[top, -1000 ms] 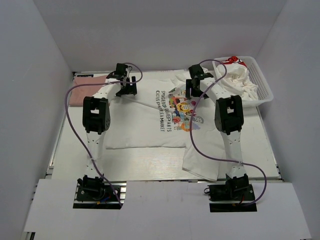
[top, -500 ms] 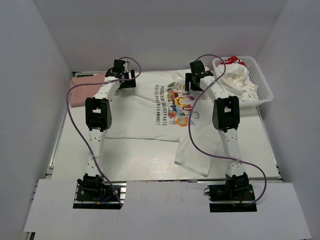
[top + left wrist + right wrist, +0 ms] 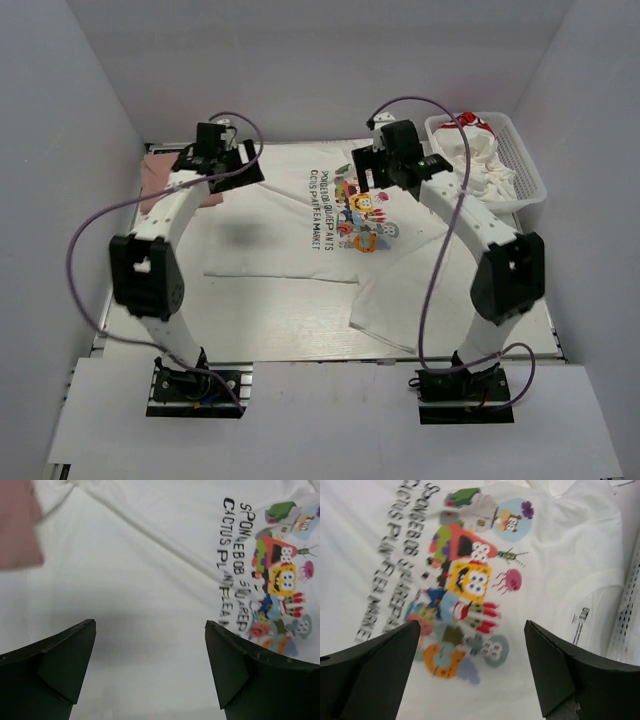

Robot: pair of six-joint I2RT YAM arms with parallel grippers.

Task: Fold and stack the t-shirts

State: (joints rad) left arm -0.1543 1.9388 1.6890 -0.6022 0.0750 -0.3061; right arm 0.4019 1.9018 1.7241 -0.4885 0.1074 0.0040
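My left gripper needs to grab the white t-shirt's near-edge corner (image 3: 208,272) on the dusty-pink t-shirt's side next. Then it can fold that edge over.
A white t-shirt (image 3: 270,225) with a colourful cartoon print (image 3: 362,215) and dark lettering lies spread on the table; it also shows in the left wrist view (image 3: 150,570) and the right wrist view (image 3: 560,580). Its near sleeve is spread out toward the front (image 3: 395,305). A dusty-pink t-shirt (image 3: 165,175) lies folded at the far left, also seen in the left wrist view (image 3: 17,527). My left gripper (image 3: 235,170) is open and empty above the shirt's far left. My right gripper (image 3: 375,172) is open and empty above the print.
A white mesh basket (image 3: 525,165) at the far right holds more white t-shirts (image 3: 470,160), one with red marks. White walls enclose the table on three sides. Purple cables loop over both arms.
Both grippers let go of the shirt's far edge and rose above it. Both arms swung outward and lifted. The shirt was pulled toward the far side and now lies flat.
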